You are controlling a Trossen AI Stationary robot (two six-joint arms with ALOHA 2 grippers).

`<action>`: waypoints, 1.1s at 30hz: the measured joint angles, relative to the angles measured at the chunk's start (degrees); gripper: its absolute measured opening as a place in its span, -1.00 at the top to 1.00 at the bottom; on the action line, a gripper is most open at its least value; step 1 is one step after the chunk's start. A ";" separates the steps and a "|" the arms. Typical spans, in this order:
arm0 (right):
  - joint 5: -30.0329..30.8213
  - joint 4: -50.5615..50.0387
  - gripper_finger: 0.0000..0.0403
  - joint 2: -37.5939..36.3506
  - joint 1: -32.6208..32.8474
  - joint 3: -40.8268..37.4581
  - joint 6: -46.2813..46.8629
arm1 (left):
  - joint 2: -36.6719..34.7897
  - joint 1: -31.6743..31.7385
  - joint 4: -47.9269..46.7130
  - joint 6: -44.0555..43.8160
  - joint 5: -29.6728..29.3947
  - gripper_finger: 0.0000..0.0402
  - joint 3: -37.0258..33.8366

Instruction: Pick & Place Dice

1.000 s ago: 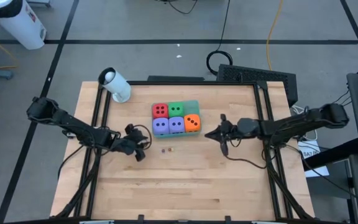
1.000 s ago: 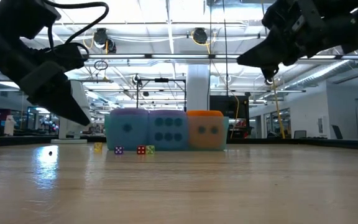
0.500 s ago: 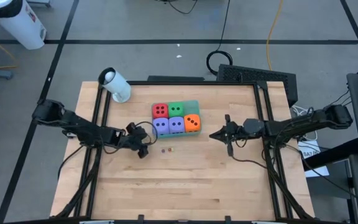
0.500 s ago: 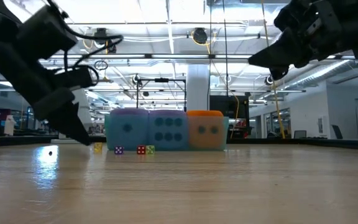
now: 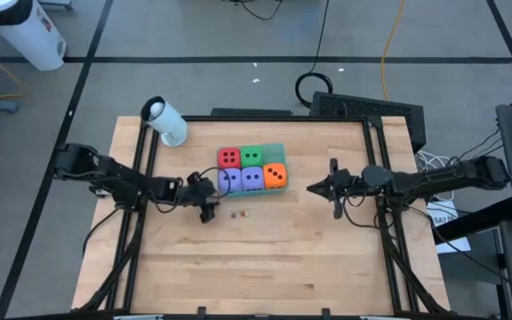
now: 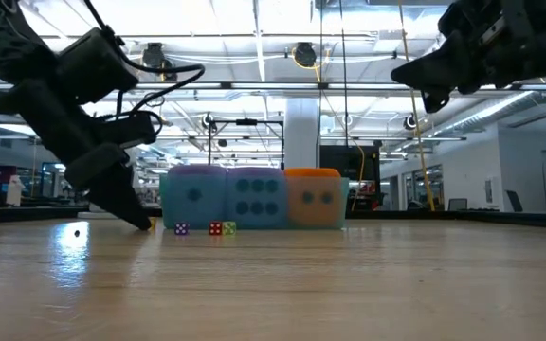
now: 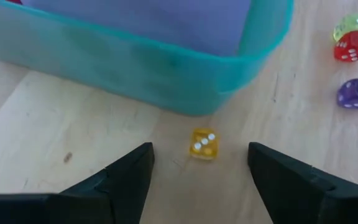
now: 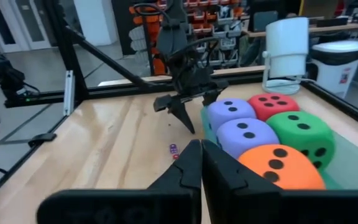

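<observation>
My left gripper should next take hold of the die by opposite sides, so the tiny yellow die's white-dotted side (image 7: 204, 144) stays free for the pick and place.
Five soft dice sit in a flat teal tray (image 5: 281, 148) at the table's middle: red (image 5: 228, 158), green (image 5: 252, 157), two purple-blue (image 5: 230, 180) and orange (image 5: 275, 175). My left gripper (image 7: 201, 155) is open and slants down just off the tray's near left corner (image 7: 135, 68). Its fingertips stand low over the wood on either side of a tiny yellow die (image 7: 202, 143), which lies on the table untouched. My right gripper (image 5: 311, 188) is shut and hangs level above the table to the right of the tray, holding nothing.
Three more tiny dice, green (image 7: 352, 26), red (image 7: 353, 46) and purple (image 7: 357, 93), lie on the wood just near the tray. A white cylinder (image 5: 164, 121) stands at the far left corner. Black frame rails (image 5: 140, 178) run along both table sides.
My left gripper has moved right toward the tray and sunk close to the tabletop by the tiny yellow die. My right gripper has drawn back toward the table's right edge, staying shut. The dice in the tray have not moved.
</observation>
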 joint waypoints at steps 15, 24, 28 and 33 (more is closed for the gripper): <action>-2.29 -0.19 1.00 -0.13 -3.63 -0.52 -0.41 | 0.04 4.32 -2.06 3.15 7.55 -0.05 -0.09; -3.13 0.00 1.00 -0.16 -4.14 -0.52 -0.42 | 0.13 4.32 -2.14 2.19 7.90 0.55 -0.11; -3.13 0.00 1.00 -0.16 -4.12 -0.52 -0.40 | 0.09 4.20 -2.12 1.95 8.38 0.74 -0.13; -3.14 0.00 1.00 -0.16 -4.12 -0.50 -0.40 | -0.09 2.92 -0.69 2.31 8.32 0.82 -0.13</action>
